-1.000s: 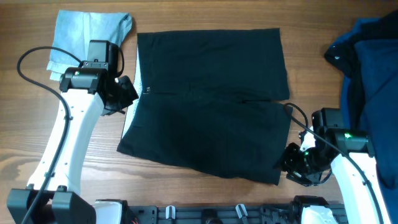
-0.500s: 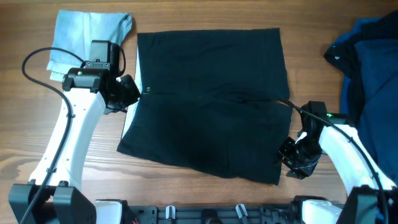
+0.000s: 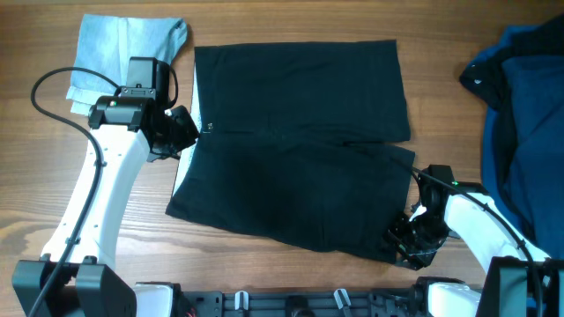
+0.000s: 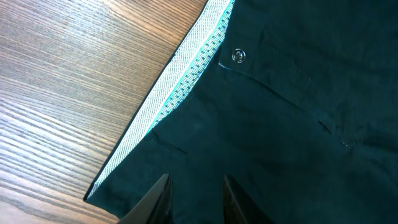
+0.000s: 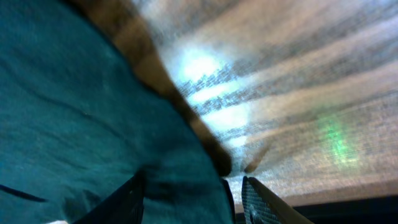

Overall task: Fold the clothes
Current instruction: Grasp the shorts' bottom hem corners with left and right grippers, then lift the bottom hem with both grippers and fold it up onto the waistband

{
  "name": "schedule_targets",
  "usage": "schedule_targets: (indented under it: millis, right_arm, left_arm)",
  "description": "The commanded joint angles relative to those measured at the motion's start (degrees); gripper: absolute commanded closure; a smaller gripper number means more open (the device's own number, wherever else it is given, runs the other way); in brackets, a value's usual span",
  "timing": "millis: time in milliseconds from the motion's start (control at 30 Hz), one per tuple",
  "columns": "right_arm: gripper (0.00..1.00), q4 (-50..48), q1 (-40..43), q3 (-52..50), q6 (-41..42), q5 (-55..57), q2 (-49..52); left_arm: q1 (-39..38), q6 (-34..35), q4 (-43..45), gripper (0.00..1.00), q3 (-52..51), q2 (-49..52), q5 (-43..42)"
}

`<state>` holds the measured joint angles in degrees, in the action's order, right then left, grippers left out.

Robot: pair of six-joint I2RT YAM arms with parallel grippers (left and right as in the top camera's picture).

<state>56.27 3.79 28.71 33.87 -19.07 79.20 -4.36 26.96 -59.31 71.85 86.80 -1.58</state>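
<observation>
Next, my left gripper grabs the black shorts' front corner beside the white inner strip [image 4: 180, 87], to fold the front edge of the shorts back.
The black shorts [image 3: 300, 150] lie spread flat across the middle of the table, with a white inner strip [image 4: 180, 87] and a snap button [image 4: 238, 56] on their left edge. My left gripper [image 3: 187, 132] hovers at that left edge. Its fingers stand a little apart over the black cloth [image 4: 196, 180], pinching nothing that I can see. My right gripper [image 3: 404, 246] is low at the shorts' front right corner. In the right wrist view its fingers [image 5: 193, 183] are spread, with the edge of the dark cloth [image 5: 93, 112] lying between them.
A pale blue garment [image 3: 123, 48] lies folded at the back left, just behind the left arm. A heap of navy clothes [image 3: 524, 114] fills the right side. Bare wooden table [image 3: 441, 53] shows between the shorts and the navy heap.
The right gripper has moved down toward the table, at the shorts' front right corner. The left arm has barely moved, and its jaws have parted slightly.
</observation>
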Motion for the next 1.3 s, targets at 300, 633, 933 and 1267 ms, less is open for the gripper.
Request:
schedule_targets:
  millis: [300, 633, 933, 1267]
  right_arm:
    - [0.96, -4.6, -0.2, -0.2, 1.2, -0.3, 0.3]
    - [0.96, -4.1, -0.2, 7.5, -0.9, -0.3, 0.3]
    - [0.96, -5.9, -0.2, 7.5, -2.4, -0.3, 0.3]
    - [0.96, -6.2, -0.2, 7.5, -2.4, -0.3, 0.3]
  left_arm:
    - [0.0, 0.5, -0.4, 0.73, -0.4, 0.7, -0.5]
    - [4.6, 1.0, -7.1, 0.34, -5.2, 0.6, -4.4]
    - [11.3, 0.5, -0.3, 0.34, -19.5, 0.6, -9.3]
    - [11.3, 2.1, 7.9, 0.44, -26.1, 0.6, -7.4]
